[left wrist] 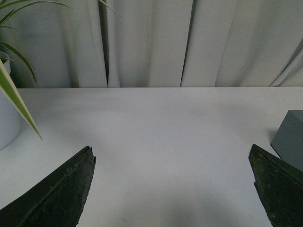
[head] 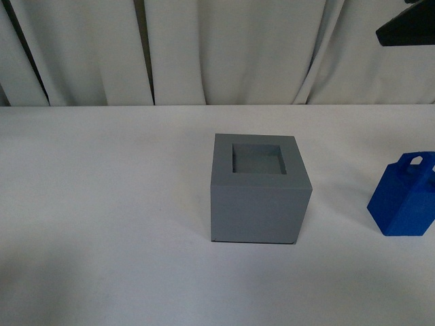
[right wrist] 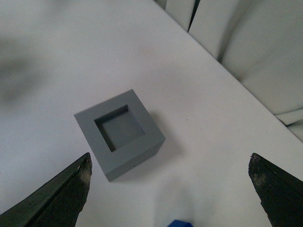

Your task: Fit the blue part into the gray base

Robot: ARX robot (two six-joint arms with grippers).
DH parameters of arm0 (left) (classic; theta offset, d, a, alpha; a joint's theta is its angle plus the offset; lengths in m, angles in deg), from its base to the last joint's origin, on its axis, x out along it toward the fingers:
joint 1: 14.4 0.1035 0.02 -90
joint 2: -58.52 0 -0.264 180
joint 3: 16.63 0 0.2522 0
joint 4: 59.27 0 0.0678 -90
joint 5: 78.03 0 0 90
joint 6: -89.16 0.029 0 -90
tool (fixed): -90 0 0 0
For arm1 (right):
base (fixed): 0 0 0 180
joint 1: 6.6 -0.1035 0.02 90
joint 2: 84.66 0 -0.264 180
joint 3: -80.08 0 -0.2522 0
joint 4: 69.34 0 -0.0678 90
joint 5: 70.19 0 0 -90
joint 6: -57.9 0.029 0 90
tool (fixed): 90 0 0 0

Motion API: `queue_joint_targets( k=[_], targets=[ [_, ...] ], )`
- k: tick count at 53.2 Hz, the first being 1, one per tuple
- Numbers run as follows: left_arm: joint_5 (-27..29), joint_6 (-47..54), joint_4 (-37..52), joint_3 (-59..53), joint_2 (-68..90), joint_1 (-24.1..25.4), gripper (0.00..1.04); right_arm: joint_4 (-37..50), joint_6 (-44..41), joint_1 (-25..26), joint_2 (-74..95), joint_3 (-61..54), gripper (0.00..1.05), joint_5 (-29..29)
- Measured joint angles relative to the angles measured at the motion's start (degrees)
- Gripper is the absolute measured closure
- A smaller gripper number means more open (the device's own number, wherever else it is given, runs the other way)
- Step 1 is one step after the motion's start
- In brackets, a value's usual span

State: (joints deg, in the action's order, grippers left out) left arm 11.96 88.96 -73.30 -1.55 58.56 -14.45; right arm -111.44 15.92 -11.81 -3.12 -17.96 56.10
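Observation:
My right gripper grabs the blue part by its top (right wrist: 180, 223) next, to fit the blue part into the gray base's square hole (right wrist: 119, 127).
The gray base (head: 259, 192) stands on the white table near the middle, its square recess up and empty. It also shows in the right wrist view (right wrist: 119, 133) and, as a corner, in the left wrist view (left wrist: 289, 140). The blue part (head: 406, 195) stands upright at the right edge, loop handle up, apart from the base. Only a blue tip (right wrist: 180, 223) of it shows in the right wrist view. My right gripper (right wrist: 170, 189) is open and empty, high above the table between base and blue part. My left gripper (left wrist: 173, 184) is open and empty, left of the base.
White curtains hang behind the table's far edge. A plant in a white pot (left wrist: 5, 123) stands at the table's left in the left wrist view. A dark piece of the right arm (head: 408, 27) shows at the top right of the front view.

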Motion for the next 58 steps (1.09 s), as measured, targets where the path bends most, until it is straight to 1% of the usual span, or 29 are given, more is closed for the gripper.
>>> queue_joint_targets(
  k=[3, 11, 22, 30, 36, 43, 58],
  targets=[
    [0.0, 0.0, 0.0, 0.0, 0.0, 0.0, 0.06, -7.6, -6.7, -0.8, 4.4, 6.2, 0.07, -2.3],
    [0.0, 0.0, 0.0, 0.0, 0.0, 0.0, 0.06, -16.8, -16.5, -1.6, 10.5, 13.6, 0.07, -6.4],
    [0.0, 0.0, 0.0, 0.0, 0.0, 0.0, 0.06, -25.8, -25.9, -1.5, 18.3, 21.3, 0.07, -13.6],
    [0.0, 0.0, 0.0, 0.0, 0.0, 0.0, 0.06, -32.1, -31.2, -0.4, 23.0, 24.0, 0.07, -17.1],
    [0.0, 0.0, 0.0, 0.0, 0.0, 0.0, 0.06, -34.6, -34.6, 0.6, 24.7, 23.9, 0.07, -18.9],
    [0.0, 0.0, 0.0, 0.0, 0.0, 0.0, 0.06, -33.9, -36.2, 1.8, 25.8, 23.0, 0.07, -20.9],
    [0.0, 0.0, 0.0, 0.0, 0.0, 0.0, 0.06, -33.2, -38.7, 2.8, 27.0, 19.4, 0.07, -23.1]
  ],
)
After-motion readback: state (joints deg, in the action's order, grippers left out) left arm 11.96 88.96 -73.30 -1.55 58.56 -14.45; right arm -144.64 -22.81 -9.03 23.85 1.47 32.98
